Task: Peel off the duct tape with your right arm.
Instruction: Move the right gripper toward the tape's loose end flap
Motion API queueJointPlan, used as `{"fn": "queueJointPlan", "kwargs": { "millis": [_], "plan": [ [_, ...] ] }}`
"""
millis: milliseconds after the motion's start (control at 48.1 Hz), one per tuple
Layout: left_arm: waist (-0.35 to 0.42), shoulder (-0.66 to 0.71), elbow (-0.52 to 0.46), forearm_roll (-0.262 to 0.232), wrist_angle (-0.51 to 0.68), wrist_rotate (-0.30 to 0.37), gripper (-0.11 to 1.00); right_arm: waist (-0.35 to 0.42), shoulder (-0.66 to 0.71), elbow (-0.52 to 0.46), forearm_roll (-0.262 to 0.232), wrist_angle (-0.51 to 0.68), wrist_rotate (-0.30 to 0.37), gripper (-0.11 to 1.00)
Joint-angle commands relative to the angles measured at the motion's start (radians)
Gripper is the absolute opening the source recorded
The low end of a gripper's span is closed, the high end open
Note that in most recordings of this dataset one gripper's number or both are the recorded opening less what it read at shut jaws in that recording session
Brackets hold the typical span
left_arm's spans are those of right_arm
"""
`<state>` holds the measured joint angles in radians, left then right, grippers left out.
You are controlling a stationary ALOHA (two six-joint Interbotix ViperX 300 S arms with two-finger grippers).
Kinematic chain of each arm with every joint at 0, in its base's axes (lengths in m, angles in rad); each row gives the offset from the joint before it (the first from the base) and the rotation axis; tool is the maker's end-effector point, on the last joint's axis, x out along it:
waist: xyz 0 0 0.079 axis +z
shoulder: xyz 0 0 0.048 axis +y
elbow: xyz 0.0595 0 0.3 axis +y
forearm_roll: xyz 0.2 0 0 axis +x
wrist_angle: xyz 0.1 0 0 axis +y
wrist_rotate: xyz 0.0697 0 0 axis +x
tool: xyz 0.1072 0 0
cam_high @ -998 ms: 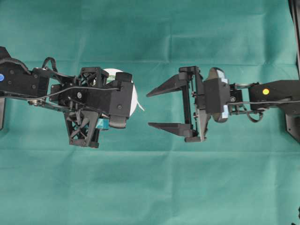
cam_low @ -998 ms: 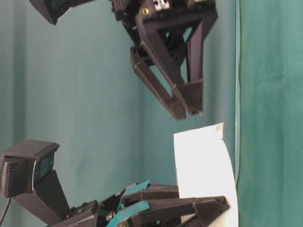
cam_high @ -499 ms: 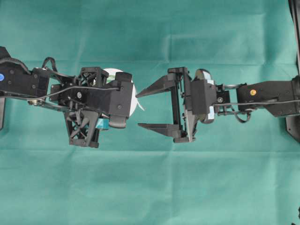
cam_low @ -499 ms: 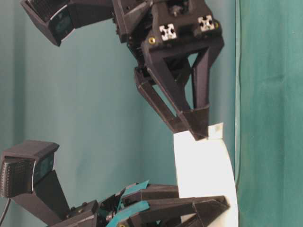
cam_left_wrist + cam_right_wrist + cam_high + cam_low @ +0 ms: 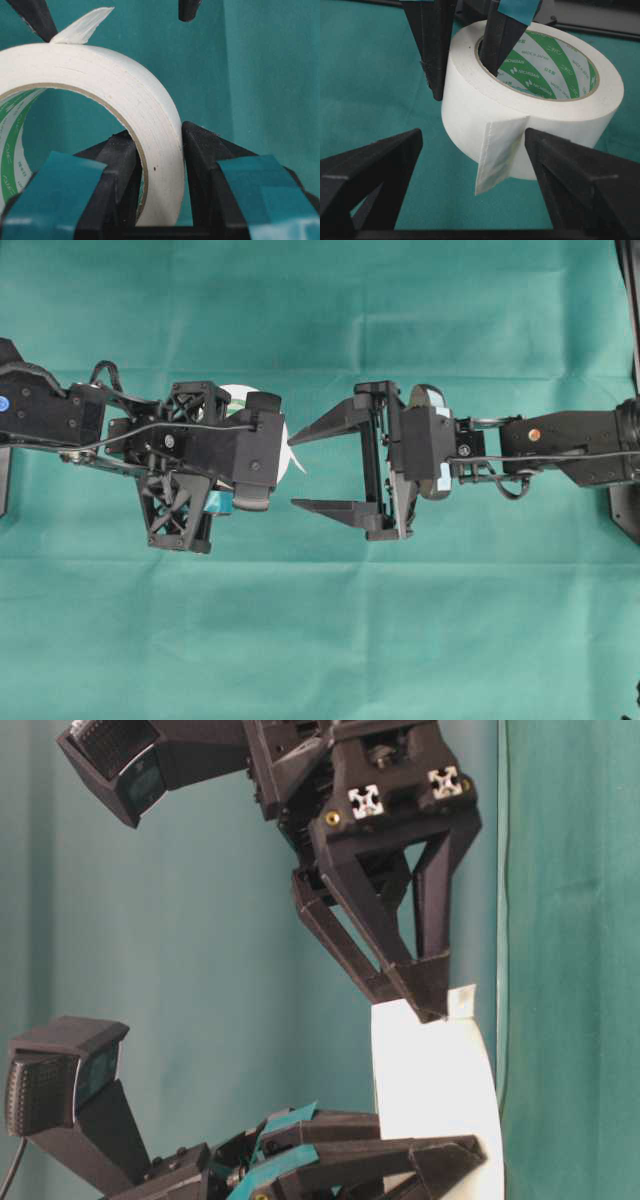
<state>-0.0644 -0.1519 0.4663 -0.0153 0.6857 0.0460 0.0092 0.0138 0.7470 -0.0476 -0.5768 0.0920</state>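
Note:
The robot's right gripper will next grab the duct tape by its small loose end (image 5: pixel 495 159) to peel it off the tape's white roll (image 5: pixel 465 107).
The duct tape (image 5: pixel 540 100) is a wide white roll with a green-and-white printed core. My left gripper (image 5: pixel 157 145), with teal pads, is shut on the roll's wall, one finger inside the core and one outside, and holds it above the cloth. The small pointed loose end (image 5: pixel 497 155) sticks out from the roll toward my right gripper. My right gripper (image 5: pixel 472 135), with plain black fingers, is open, and its tips sit either side of the loose end, close to the roll. In the overhead view the right gripper (image 5: pixel 292 472) meets the roll (image 5: pixel 240 395), which is mostly hidden under the left wrist.
Green cloth (image 5: pixel 320 640) covers the whole table. A dark frame edge (image 5: pixel 630 300) runs down the far right. Both arms reach in from the sides and meet near the middle.
My right gripper has moved left toward the roll, staying open, until its fingertips flank the loose end. The left gripper and the roll have not moved.

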Motion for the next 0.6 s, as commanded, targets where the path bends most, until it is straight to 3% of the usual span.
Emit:
{"fn": "queueJointPlan", "kwargs": {
  "millis": [0,166,270,582],
  "plan": [
    [-0.002,-0.018,-0.015,0.005,-0.011,0.003,0.22,-0.009,-0.008,-0.02,0.003,-0.009,0.002,0.63],
    [-0.002,-0.018,-0.015,0.005,-0.011,0.003,0.22,-0.015,-0.008,-0.017,0.003,-0.009,0.002,0.18],
    [-0.002,-0.018,-0.015,0.005,-0.011,0.003,0.22,-0.017,-0.008,-0.014,0.003,-0.008,0.003,0.0],
    [-0.002,-0.018,-0.015,0.005,-0.011,0.003,0.22,-0.017,-0.009,-0.002,0.003,-0.006,0.006,-0.05]
  ]
}}
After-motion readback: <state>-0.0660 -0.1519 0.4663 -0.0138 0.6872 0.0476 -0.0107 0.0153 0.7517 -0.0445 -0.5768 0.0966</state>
